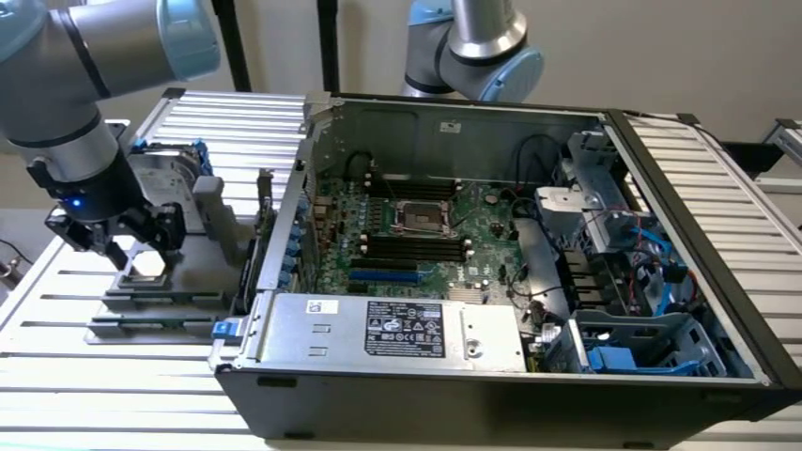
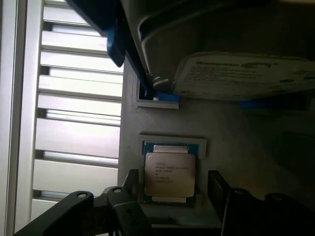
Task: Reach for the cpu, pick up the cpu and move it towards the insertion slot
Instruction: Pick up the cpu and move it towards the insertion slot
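The robot's fingers are lined up with both side edges of the CPU (image 2: 170, 174) in its grey hollow (image 2: 173, 137) but are still slightly too high, so the gripper needs to lower a little before it closes on the CPU.
The cpu (image 2: 170, 174) is a small square chip with a shiny silver top. It lies flat in a recess of a grey fixture (image 2: 221, 128). My gripper (image 2: 174, 183) is open, and a dark finger (image 2: 131, 181) stands on either side of the chip without touching it. In the exterior view the gripper (image 1: 142, 252) hangs just above the cpu (image 1: 148, 267), at that view's left, outside the computer case. The insertion slot (image 1: 423, 218), a silver-framed square socket with a dark centre, sits on the motherboard inside the open case.
A silver hard drive (image 1: 163, 174) with blue rails stands upright in the back part of the fixture. The case wall (image 1: 282, 225) rises between fixture and motherboard. Black memory slots (image 1: 404, 249) flank the socket, and a power supply (image 1: 394, 329) fills the case front. A second arm (image 1: 483, 47) hangs behind the case.
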